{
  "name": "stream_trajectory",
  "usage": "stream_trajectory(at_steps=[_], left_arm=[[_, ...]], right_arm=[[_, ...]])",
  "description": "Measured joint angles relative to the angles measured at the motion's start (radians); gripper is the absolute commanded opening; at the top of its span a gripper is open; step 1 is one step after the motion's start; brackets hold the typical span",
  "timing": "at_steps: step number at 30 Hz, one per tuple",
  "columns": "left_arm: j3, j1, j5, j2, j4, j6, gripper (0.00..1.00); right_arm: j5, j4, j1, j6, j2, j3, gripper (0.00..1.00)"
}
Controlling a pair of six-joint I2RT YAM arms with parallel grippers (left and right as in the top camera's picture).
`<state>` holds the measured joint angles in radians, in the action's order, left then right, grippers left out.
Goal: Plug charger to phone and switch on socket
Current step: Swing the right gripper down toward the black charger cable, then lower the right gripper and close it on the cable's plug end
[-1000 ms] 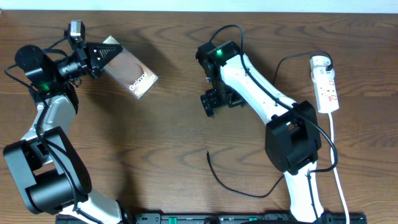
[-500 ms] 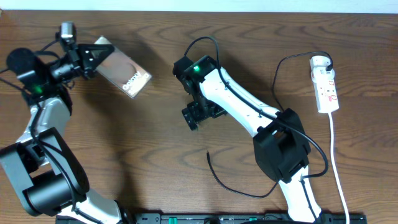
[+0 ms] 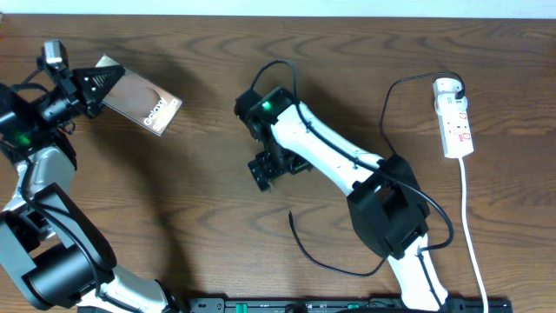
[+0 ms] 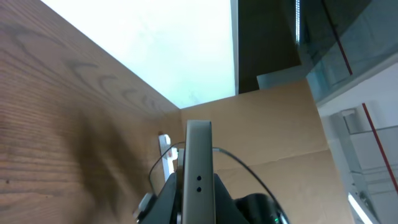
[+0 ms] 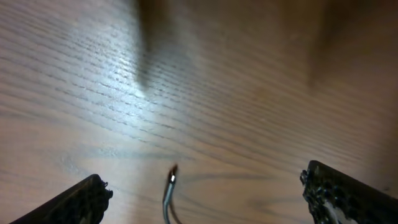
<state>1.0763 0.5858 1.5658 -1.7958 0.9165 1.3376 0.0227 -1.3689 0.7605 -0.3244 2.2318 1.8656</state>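
Next, my right gripper grabs the charger just behind its free tip [image 3: 293, 225], which leaves the metal end exposed to plug into the phone [image 3: 136, 97].
The phone [image 3: 136, 97], a dark glossy slab with white lettering, hangs tilted above the table's far left, with my left gripper [image 3: 89, 81] shut on one end. In the left wrist view the phone [image 4: 198, 163] shows edge-on between the jaws of that gripper [image 4: 198, 190]. The charger [image 3: 301, 250], a thin black cable, lies near the front middle with its free tip pointing away. My right gripper [image 3: 272, 168] hovers open just beyond that tip. Seen from the right wrist, the charger tip [image 5: 171, 180] lies on the wood between the wide-apart fingers of the right gripper [image 5: 205, 186]. The socket [image 3: 456, 119] lies far right.
A white cord [image 3: 472, 235] runs from the socket toward the table's front edge on the right. A black cable loops from the socket's far end toward the right arm [image 3: 347, 161]. The back edge of the table lies just behind the phone.
My left gripper has carried the phone further left. My right gripper has swung left and toward the front, closer to the charger's free tip, and stayed open.
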Motion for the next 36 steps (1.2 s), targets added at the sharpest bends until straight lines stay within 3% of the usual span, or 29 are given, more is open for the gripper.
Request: stream_trajectory(at_steps=[7,12,19,26,31,34,36], left_arm=[[0.0,0.002,0.0,0.0,0.0,0.0,0.07],[0.0,0.002,0.0,0.0,0.0,0.0,0.07],[0.0,0.002,0.0,0.0,0.0,0.0,0.07],[0.0,0.002,0.0,0.0,0.0,0.0,0.07],[0.0,0.002,0.0,0.0,0.0,0.0,0.07],[0.0,0.002,0.0,0.0,0.0,0.0,0.07],[0.0,0.002,0.0,0.0,0.0,0.0,0.07]], right_arm=[[-0.005,0.139,0.039,-0.057,-0.011,-0.155,0.97],[-0.024,0.261,0.088,-0.089,-0.136,-0.329,0.97],[-0.049,0.342,0.092,-0.185,-0.331,-0.487,0.79],[0.008,0.41,0.093,-0.259,-0.318,-0.656,0.75],[0.038,0.418,0.099,-0.282,-0.318,-0.672,0.72],[0.054,0.417,0.117,-0.292,-0.318,-0.672,0.65],[0.06,0.416,0.132,-0.295,-0.318,-0.672,0.54]])
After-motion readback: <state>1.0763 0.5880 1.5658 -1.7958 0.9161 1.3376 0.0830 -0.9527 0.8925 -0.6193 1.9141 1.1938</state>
